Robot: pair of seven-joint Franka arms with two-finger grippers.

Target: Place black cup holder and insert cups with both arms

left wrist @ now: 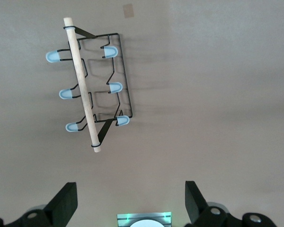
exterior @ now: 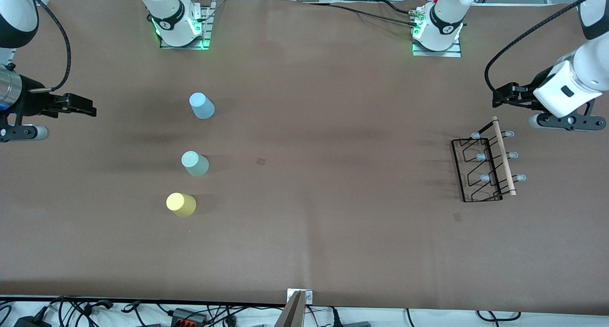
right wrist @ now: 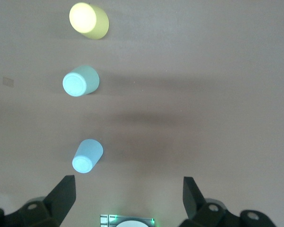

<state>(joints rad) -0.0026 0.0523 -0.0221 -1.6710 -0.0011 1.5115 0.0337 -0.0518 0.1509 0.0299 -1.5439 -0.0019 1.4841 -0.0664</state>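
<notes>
The black cup holder's wooden rod [exterior: 504, 155] [left wrist: 82, 85] is the part my left gripper will grab next. The holder will then be placed where cups can be inserted.
The black cup holder [exterior: 504, 156] lies on the brown table toward the left arm's end, with its wooden rod and pale blue prong tips in plain sight. It also shows in the left wrist view [left wrist: 83, 85]. My left gripper [exterior: 505, 94] is open and empty, up over the table just off the holder's end nearest the robots' bases [left wrist: 131, 196]. The light blue cup [exterior: 201, 105], the mint green cup [exterior: 194, 163] and the yellow cup [exterior: 181, 204] stand in a row, closed ends up, toward the right arm's end. My right gripper [exterior: 81, 105] is open and empty beside the light blue cup [right wrist: 87, 156], well apart from it [right wrist: 129, 191].
The two arm bases [exterior: 180, 24] [exterior: 437, 29] with green lights stand along the table's edge farthest from the front camera. Small dark marks [exterior: 260, 161] [exterior: 457, 216] are on the table. A metal bracket [exterior: 299, 296] and cables sit at the nearest edge.
</notes>
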